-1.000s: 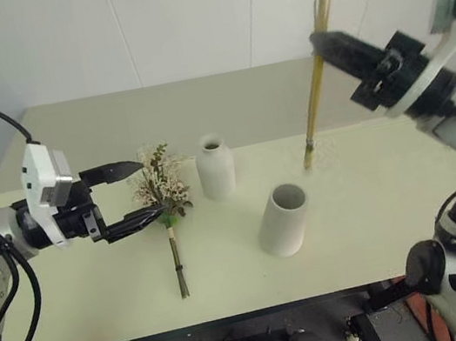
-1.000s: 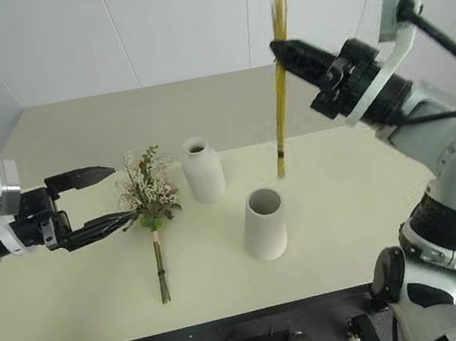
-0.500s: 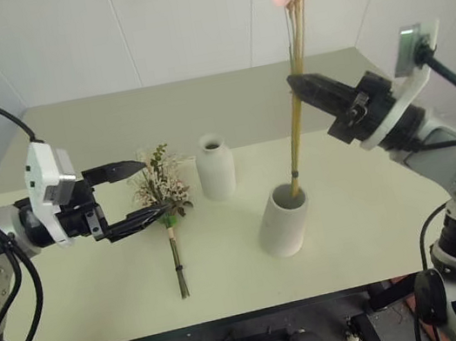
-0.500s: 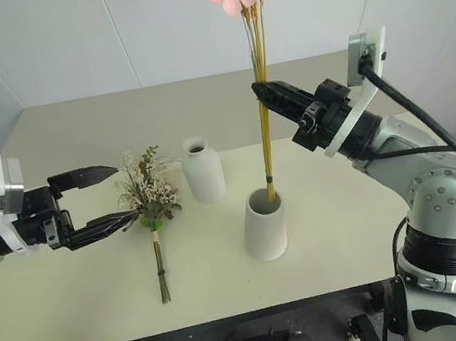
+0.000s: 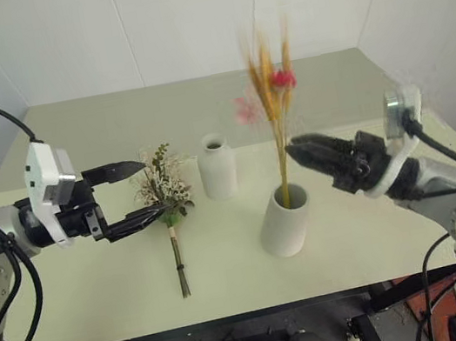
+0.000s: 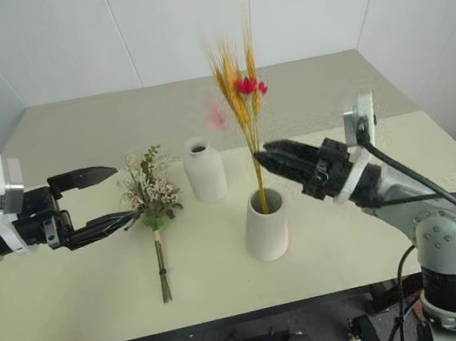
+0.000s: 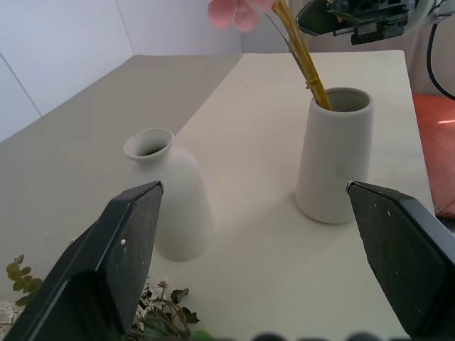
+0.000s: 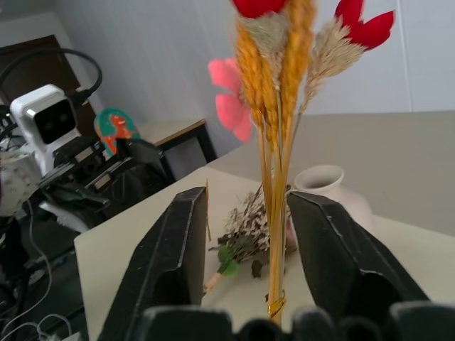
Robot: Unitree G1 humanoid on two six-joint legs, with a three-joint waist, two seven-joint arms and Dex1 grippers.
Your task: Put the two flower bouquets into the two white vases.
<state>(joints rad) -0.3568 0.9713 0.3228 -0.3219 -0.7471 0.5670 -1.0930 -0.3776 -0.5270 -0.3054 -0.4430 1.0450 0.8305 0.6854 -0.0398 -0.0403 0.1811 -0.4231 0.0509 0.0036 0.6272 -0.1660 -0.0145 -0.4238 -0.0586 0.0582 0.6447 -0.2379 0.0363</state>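
Next, my left gripper grabs the bouquet by its wrapped stems, since dried blossoms and leaves spread loosely at the top of the bushy bouquet (image 5: 164, 191).
The slim bouquet (image 5: 272, 96) of yellow-orange stalks and pink-red blossoms stands upright with its stems in the wide-mouthed white vase (image 5: 284, 227). My right gripper (image 5: 294, 152) is open just right of the stalks; in the right wrist view the stems (image 8: 274, 213) rise between its spread fingers. The narrow-necked white vase (image 5: 216, 166) stands to the left, nothing in it. The bushy bouquet (image 5: 164, 191) lies on the table, stems towards the front edge. My left gripper (image 5: 139, 192) is open, its fingertips above the bouquet's flower head.
The pale green table (image 5: 379, 223) has free room to the right of the wide vase and along its far side. White walls stand behind it.
My right gripper came down with the slim bouquet, whose stems went into the wide vase, and its fingers have opened off the stems. The left gripper has stayed put.
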